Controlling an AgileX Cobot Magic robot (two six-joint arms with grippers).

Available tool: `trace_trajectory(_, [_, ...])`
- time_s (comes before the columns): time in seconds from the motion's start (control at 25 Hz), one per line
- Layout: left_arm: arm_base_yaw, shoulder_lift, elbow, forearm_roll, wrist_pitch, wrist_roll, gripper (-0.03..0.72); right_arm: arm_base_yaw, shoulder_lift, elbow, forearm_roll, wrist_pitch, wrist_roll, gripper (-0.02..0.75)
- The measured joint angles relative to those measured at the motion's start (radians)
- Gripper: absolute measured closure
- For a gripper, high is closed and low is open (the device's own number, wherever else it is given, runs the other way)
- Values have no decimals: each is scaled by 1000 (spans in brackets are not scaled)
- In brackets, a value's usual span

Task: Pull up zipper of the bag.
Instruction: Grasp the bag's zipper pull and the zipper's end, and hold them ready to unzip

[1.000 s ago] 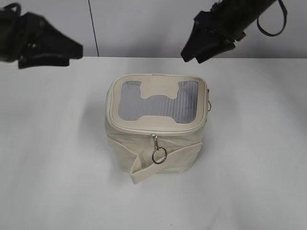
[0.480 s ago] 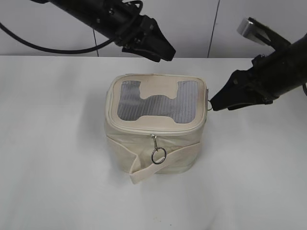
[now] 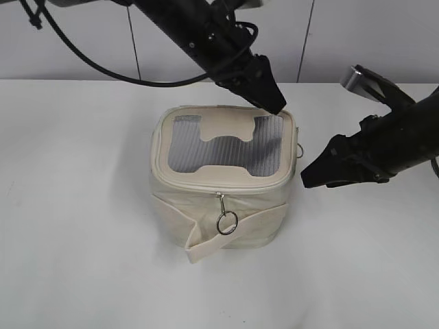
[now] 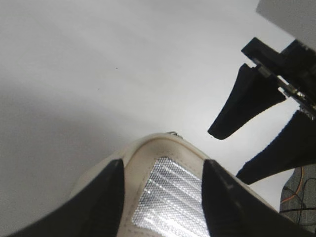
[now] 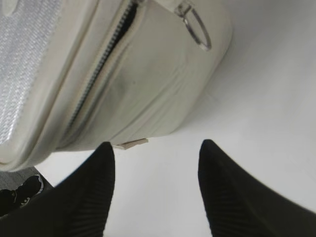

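My left gripper should grab the bag's cream rim at a rounded corner (image 3: pixel 282 115) next, to keep the bag steady while the lid's zipper (image 3: pixel 221 193) is pulled.
The cream bag (image 3: pixel 223 205) stands mid-table, its lid showing grey ribbed panels. The zipper (image 3: pixel 219 191) runs round the lid's rim. One silver slider with a ring pull (image 3: pixel 227 221) hangs at the front, and a second slider (image 3: pixel 300 147) sits on the right side. My left gripper (image 3: pixel 272 104) is open, its jaws (image 4: pixel 162 165) straddling the lid's far right corner over a grey panel (image 4: pixel 173 197). My right gripper (image 3: pixel 306 180) is open and empty, low beside the bag's right side. Its wrist view shows its jaws (image 5: pixel 157 145), the zipper track (image 5: pixel 106 54) and a ring pull (image 5: pixel 198 28).
The bag's cream strap (image 3: pixel 206 243) wraps the front and ends loose on the white table (image 3: pixel 82 226). A pale wall with dark seams (image 3: pixel 305 41) stands behind. The left arm's cable (image 3: pixel 82 62) loops above the table's back left.
My left gripper has come down and right onto the lid's far right corner. My right gripper has dropped lower beside the bag. The bag has not moved.
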Motion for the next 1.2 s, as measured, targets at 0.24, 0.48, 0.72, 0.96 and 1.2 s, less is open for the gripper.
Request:
trace_trajectory(0.24, [-26,33,-24,39,-27,0,304,0,0,0,7,-41,-10,306])
trace_trajectory(0.48, [-31,33,-36,91,-53,1,312,0,0,7,7,-54,-19,306])
trace_trajectory(0.72, [-28,38,-101,88,-74,1,312,0,0,7,6,-62,-20,306])
trace_trajectory(0.96, [-28,61,-124,83,-47,3,312,0,0,7,5,-70,-21,306])
trace_trajectory(1.2, [-28,119,-124,64,12,8,315,0,0,7,3,-76,-21,306])
